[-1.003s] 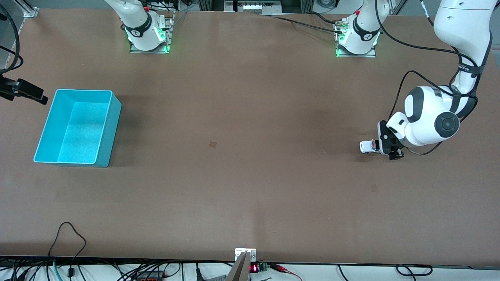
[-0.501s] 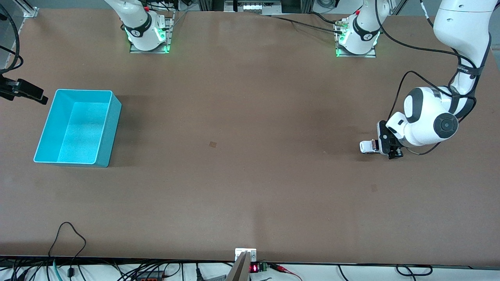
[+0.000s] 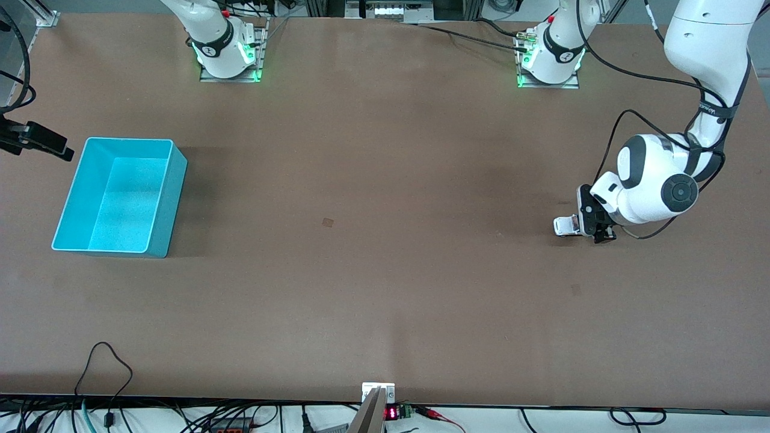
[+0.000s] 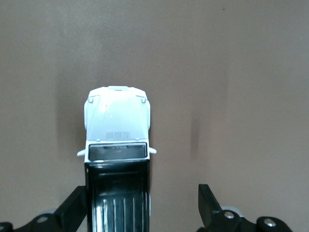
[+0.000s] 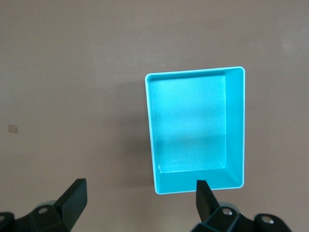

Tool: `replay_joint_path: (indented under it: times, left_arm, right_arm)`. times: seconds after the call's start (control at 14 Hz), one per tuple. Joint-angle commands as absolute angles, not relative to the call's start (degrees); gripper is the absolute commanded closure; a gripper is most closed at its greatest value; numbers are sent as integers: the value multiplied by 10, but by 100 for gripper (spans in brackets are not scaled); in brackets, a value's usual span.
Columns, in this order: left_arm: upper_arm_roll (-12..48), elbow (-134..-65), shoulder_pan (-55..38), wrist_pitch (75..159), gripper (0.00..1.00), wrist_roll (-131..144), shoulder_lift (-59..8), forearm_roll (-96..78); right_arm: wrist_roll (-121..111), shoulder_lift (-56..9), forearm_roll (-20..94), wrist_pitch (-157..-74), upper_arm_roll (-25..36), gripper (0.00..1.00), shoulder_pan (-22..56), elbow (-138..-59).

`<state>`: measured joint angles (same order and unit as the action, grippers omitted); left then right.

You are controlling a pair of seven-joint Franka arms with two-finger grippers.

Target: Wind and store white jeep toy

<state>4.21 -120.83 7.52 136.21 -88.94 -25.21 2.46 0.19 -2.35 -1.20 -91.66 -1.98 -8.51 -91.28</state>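
Observation:
The robot's left gripper is ready to close on the white jeep toy, as its fingers are on either side of the black roof (image 4: 117, 193).
The white jeep toy (image 3: 564, 225) (image 4: 117, 140) stands on the brown table toward the left arm's end, white hood and black roof up. My left gripper (image 3: 592, 224) (image 4: 140, 193) is low over its rear half, open. The black roof lies between the fingers, close against one finger (image 4: 72, 205), with a wide gap to the other finger (image 4: 206, 198). The teal bin (image 3: 129, 141) (image 5: 193, 72) sits toward the right arm's end, with nothing in it. My right gripper (image 3: 37, 139) (image 5: 141, 187) hangs open and waits above the table beside the bin.
A small dark mark (image 3: 328, 222) lies near the table's middle. Cables and a small mount (image 3: 378, 394) run along the table edge nearest the front camera. Both arm bases (image 3: 228, 51) (image 3: 550, 57) stand at the farthest edge.
The left arm has lowered and shifted slightly along the jeep toward its hood. The jeep, the bin and the right arm have not moved.

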Motion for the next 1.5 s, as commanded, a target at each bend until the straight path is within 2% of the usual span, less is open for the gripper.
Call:
replay_joint_path:
  times: [0.0, 0.36, 0.64, 0.93, 1.29, 1.43]
  left_arm:
    - [52, -1223, 85, 1383, 0, -924, -248, 36]
    - [52, -1223, 85, 1384, 0, -935, -247, 35]
    - [52, -1223, 85, 1391, 8, -935, -249, 35]
    - [52, -1226, 86, 1393, 26, -935, -250, 34]
    - [52, -1226, 85, 1397, 66, -936, -249, 35]
    - [52, -1227, 85, 1397, 73, -939, -248, 35]
  right_arm:
    - [11, -24, -8, -914, -21, 0, -85, -903]
    - [11, -23, -7, -912, -21, 0, -85, -903]
    - [13, -34, -6, -907, -21, 0, -88, -904]
    - [10, -48, -4, -906, -18, 0, -91, -904]
    - [17, -48, -6, -905, -18, 0, -84, -904]
    - [31, -49, -4, -906, -19, 0, -86, -904]
